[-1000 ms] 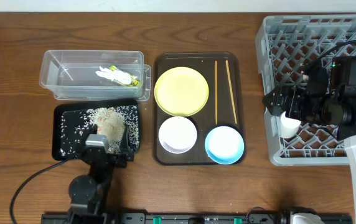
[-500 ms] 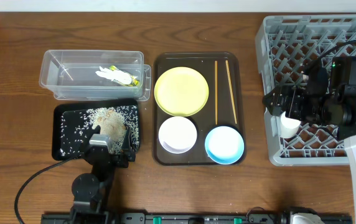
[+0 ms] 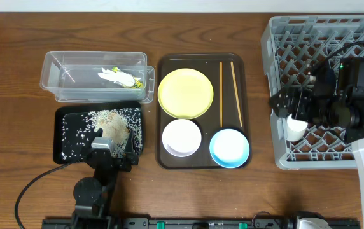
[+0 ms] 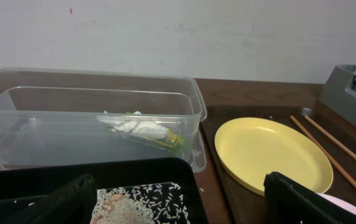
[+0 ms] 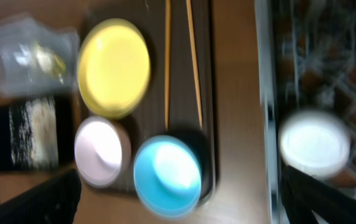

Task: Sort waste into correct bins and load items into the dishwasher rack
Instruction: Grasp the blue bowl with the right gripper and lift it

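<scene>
The bowl's rim on the rack-facing side is next for my right gripper to grab, to tip the blue bowl between the dishwasher rack's wires.
My right gripper is open over the left side of the grey dishwasher rack. The small white cup stands in the rack just below it and shows blurred in the right wrist view. My left gripper is open and empty at the near edge of the black tray, which holds rice scraps. The tissue and snack wrapper lie in the clear tub. The yellow plate, white bowl, blue bowl and two chopsticks lie on the brown tray.
The dark brown serving tray sits between the bins and the rack. A strip of bare wood table separates it from the rack. The left arm's cable loops over the front left of the table.
The left arm has lowered slightly at the black tray's near edge. The right arm has barely moved over the rack. The cup stays in the rack.
</scene>
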You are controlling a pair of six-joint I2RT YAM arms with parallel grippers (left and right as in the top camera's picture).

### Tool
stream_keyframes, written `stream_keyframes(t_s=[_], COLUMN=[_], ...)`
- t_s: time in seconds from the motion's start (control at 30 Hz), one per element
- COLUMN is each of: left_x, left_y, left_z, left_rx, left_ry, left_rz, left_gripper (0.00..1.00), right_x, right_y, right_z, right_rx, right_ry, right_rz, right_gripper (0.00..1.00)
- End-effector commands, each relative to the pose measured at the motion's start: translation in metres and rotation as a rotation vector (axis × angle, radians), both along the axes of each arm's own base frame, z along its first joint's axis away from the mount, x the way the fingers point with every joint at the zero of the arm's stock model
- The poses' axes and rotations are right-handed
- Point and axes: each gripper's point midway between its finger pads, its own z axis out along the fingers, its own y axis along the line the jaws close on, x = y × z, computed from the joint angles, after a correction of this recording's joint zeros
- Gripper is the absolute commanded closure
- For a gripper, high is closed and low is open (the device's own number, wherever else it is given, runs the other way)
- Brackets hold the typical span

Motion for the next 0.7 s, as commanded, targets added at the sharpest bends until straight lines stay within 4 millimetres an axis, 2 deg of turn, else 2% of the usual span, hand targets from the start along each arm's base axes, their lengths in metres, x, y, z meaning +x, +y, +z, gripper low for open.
stream_keyframes(t_s=[0.0, 0.1, 0.13, 0.2, 0.27, 0.33, 0.4, 0.47, 0.53, 0.57, 0.63, 0.67], left_x=[0.0, 0.0, 0.0, 0.0, 0.0, 0.0, 0.0, 0.0, 0.0, 0.0, 0.0, 0.0], left_y=[0.0, 0.0, 0.0, 0.0, 0.0, 0.0, 0.0, 0.0, 0.0, 0.0, 0.0, 0.0], left_z=[-0.015, -0.015, -0.015, -0.015, -0.015, -0.015, -0.015, -0.015, -0.015, -0.015, -0.015, -0.015], left_rx=[0.018, 0.018, 0.018, 0.018, 0.018, 0.018, 0.018, 0.018, 0.018, 0.018, 0.018, 0.018], left_ry=[0.031, 0.031, 0.031, 0.031, 0.031, 0.031, 0.031, 0.031, 0.031, 0.031, 0.031, 0.031], left_rz=[-0.006, -0.006, -0.006, -0.006, -0.006, -0.006, -0.006, -0.006, -0.006, -0.006, -0.006, -0.006], left_gripper=[0.12, 0.12, 0.12, 0.12, 0.12, 0.12, 0.12, 0.12, 0.12, 0.12, 0.12, 0.12], right_x=[0.014, 0.01, 0.005, -0.012, -0.031, -0.051, -0.066, -0.071, -0.068, -0.065, -0.06, -0.059], right_y=[0.005, 0.024, 0.034, 0.051, 0.063, 0.065, 0.058, 0.05, 0.05, 0.051, 0.054, 0.057], right_z=[0.012, 0.006, -0.004, -0.035, -0.071, -0.108, -0.14, -0.16, -0.17, -0.173, -0.178, -0.181], right_rx=[0.029, 0.101, 0.094, 0.05, -0.01, -0.084, -0.168, -0.215, -0.213, -0.21, -0.2, -0.187], right_ry=[-0.061, -0.017, 0.011, 0.103, 0.198, 0.301, 0.375, 0.401, 0.387, 0.369, 0.336, 0.326], right_rz=[-0.021, 0.008, 0.053, 0.116, 0.155, 0.139, 0.101, 0.064, 0.058, 0.062, 0.068, 0.077], right_gripper=[0.01, 0.01, 0.01, 0.01, 0.07, 0.12, 0.2, 0.22, 0.27, 0.31, 0.54, 0.6])
